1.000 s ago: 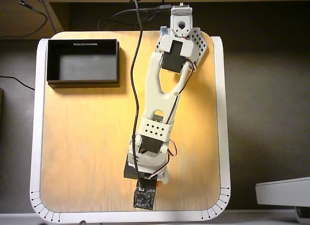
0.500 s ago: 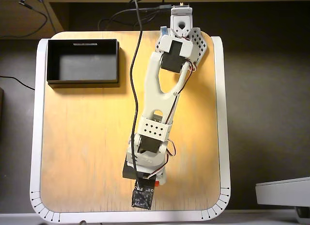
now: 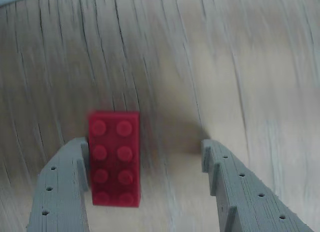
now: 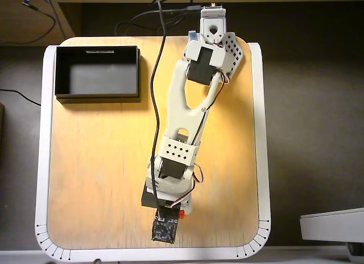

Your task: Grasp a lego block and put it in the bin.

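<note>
My gripper grabs the block by its long sides next, to put the red lego block (image 3: 114,158) in the bin.
In the wrist view the red lego block (image 3: 114,158) lies flat on the wooden table, studs up, its long side running away from the camera. My gripper (image 3: 143,143) is open and low over the table. The block sits between the grey fingers, against the left finger (image 3: 65,187) and well apart from the right finger (image 3: 245,192). In the overhead view the black bin (image 4: 98,95) stands at the table's far left corner, a long way from the gripper. The arm (image 4: 182,150) reaches to the near edge, and its wrist camera (image 4: 164,230) hides the fingers. A red speck (image 4: 181,214) shows beside the wrist.
A black cable (image 4: 154,93) runs along the arm from the back edge. The white table rim (image 4: 40,161) borders the wooden top. A white object (image 4: 333,224) lies off the table at the lower right.
</note>
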You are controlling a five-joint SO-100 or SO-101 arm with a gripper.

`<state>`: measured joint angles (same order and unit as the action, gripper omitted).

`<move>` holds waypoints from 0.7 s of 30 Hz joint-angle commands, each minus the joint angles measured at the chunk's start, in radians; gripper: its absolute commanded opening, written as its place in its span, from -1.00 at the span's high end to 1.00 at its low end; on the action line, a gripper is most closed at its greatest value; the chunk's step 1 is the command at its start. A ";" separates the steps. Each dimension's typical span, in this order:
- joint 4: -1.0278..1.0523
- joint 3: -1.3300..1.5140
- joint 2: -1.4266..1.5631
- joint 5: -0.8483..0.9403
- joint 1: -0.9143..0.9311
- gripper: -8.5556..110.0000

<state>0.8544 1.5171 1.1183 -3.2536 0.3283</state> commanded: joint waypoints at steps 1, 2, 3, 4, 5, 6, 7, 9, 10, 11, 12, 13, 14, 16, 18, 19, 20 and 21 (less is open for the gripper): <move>0.044 -0.103 0.026 0.015 -0.005 0.53; 0.044 -0.103 0.026 0.017 -0.006 0.53; 0.044 -0.103 0.026 0.017 -0.006 0.53; 0.044 -0.103 0.026 0.017 -0.006 0.53; 0.044 -0.103 0.026 0.017 -0.006 0.54; 0.044 -0.103 0.026 0.017 -0.006 0.57; 0.044 -0.103 0.026 0.017 -0.006 0.61; 0.044 -0.103 0.026 0.017 -0.006 0.67; 0.044 -0.104 0.026 0.017 -0.006 0.68; 0.044 -0.104 0.026 0.017 -0.006 0.71; 0.044 -0.104 0.026 0.017 -0.006 0.71; 0.044 -0.104 0.028 0.017 -0.006 0.72; 0.044 -0.104 0.028 0.017 -0.005 0.74; 0.043 -0.104 0.028 0.015 -0.003 0.76; 0.043 -0.104 0.029 0.015 -0.002 0.79; 0.043 -0.104 0.031 0.015 -0.002 0.80; 0.043 -0.104 0.032 0.015 0.000 0.83; 0.043 -0.104 0.035 0.018 0.003 0.85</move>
<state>0.8790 1.5110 1.1183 -3.2398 0.3283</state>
